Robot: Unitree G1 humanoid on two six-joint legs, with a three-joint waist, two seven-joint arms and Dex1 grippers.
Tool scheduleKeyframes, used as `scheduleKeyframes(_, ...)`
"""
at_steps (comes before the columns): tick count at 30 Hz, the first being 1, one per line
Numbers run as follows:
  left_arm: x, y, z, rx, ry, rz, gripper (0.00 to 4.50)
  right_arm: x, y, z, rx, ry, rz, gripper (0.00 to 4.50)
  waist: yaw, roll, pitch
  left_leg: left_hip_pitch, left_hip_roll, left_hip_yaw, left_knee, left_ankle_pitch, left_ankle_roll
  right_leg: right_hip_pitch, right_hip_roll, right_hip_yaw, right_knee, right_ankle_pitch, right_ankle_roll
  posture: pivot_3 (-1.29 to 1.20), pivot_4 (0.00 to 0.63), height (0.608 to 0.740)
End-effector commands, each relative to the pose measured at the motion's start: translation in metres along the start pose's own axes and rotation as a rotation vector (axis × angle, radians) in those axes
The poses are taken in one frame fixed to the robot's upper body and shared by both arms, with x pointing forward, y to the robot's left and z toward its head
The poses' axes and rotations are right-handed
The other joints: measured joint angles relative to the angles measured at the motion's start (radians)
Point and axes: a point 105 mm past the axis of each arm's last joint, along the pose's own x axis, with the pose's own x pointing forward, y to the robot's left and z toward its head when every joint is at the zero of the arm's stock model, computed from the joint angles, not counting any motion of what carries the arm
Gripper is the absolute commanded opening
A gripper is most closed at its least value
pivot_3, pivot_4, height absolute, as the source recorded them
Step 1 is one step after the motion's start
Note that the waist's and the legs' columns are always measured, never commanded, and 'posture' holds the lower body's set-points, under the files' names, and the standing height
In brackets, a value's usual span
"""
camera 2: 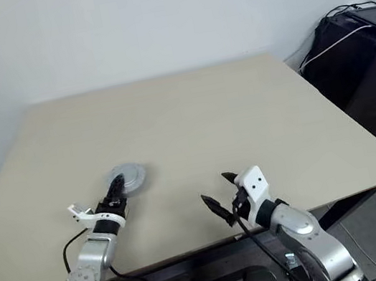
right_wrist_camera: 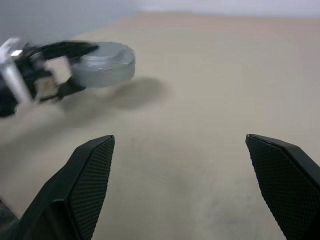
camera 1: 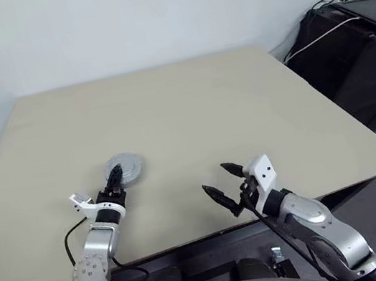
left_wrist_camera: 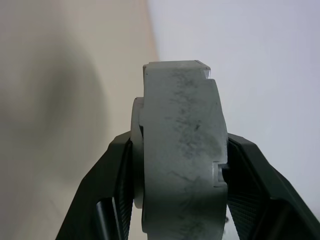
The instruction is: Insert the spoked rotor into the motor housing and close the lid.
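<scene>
The closed motor housing [left_wrist_camera: 182,145] hangs above its soft shadow in the left wrist view, so it's too early to let go. I should move my left gripper about 7 cm outward and lower it about 2 cm first, then open it.
The closed motor housing is a pale grey round disc with a raised hub, held flat above the table's front left. My left gripper [camera 1: 114,175] is shut on its near edge, one finger above and one below. The right wrist view shows the closed motor housing as a thick grey body held just above the table, over its own shadow. It stands edge-on [left_wrist_camera: 180,115] between the black fingers [left_wrist_camera: 120,170] in the left wrist view. The spoked rotor is hidden. My right gripper [camera 1: 218,179] hovers open and empty near the front edge, to the right of the closed motor housing.
The beige table [camera 1: 203,101] ends at a white wall behind. Black equipment cases [camera 1: 360,44] with a white cable stand past its right edge. Cables lie on the floor at the left.
</scene>
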Motion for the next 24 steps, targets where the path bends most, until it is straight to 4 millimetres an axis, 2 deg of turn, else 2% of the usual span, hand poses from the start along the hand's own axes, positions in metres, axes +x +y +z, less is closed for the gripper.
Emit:
scheduleKeyframes(1,0.016,-0.019,0.011,0.057,-0.006,-0.066,2.12,-0.003,-0.003,0.003,-0.08,-0.034,-0.001,4.5,0.004,-0.001,0.0,0.0,0.0,0.0,0.0,0.0,0.0,0.0,-0.001,0.0,0.0,0.0,0.0,0.0,0.0,0.74)
scheduleKeyframes(9,0.043,-0.015,0.02,0.112,-0.005,-0.033,2.12,-0.006,-0.005,-0.008,-0.093,-0.033,-0.027,4.5,0.015,-0.002,0.0,0.0,0.0,0.0,0.0,0.002,-0.004,-0.001,-0.006,0.0,0.0,0.001,0.0,0.0,0.0,0.74)
scheduleKeyframes(18,0.072,-0.007,0.017,0.15,-0.01,0.052,2.12,-0.008,-0.006,-0.02,-0.061,-0.014,-0.064,4.5,0.016,-0.003,0.0,0.0,-0.001,0.0,0.0,0.003,-0.004,-0.001,-0.006,0.0,0.0,0.001,0.0,0.0,0.0,0.74)
scheduleKeyframes(24,0.082,0.002,0.014,0.176,0.006,0.124,2.12,-0.009,-0.007,-0.022,-0.058,-0.008,-0.082,4.5,0.017,-0.004,0.0,0.0,-0.001,0.0,0.0,0.003,-0.004,0.0,-0.007,0.0,0.0,0.002,0.001,0.0,0.0,0.74)
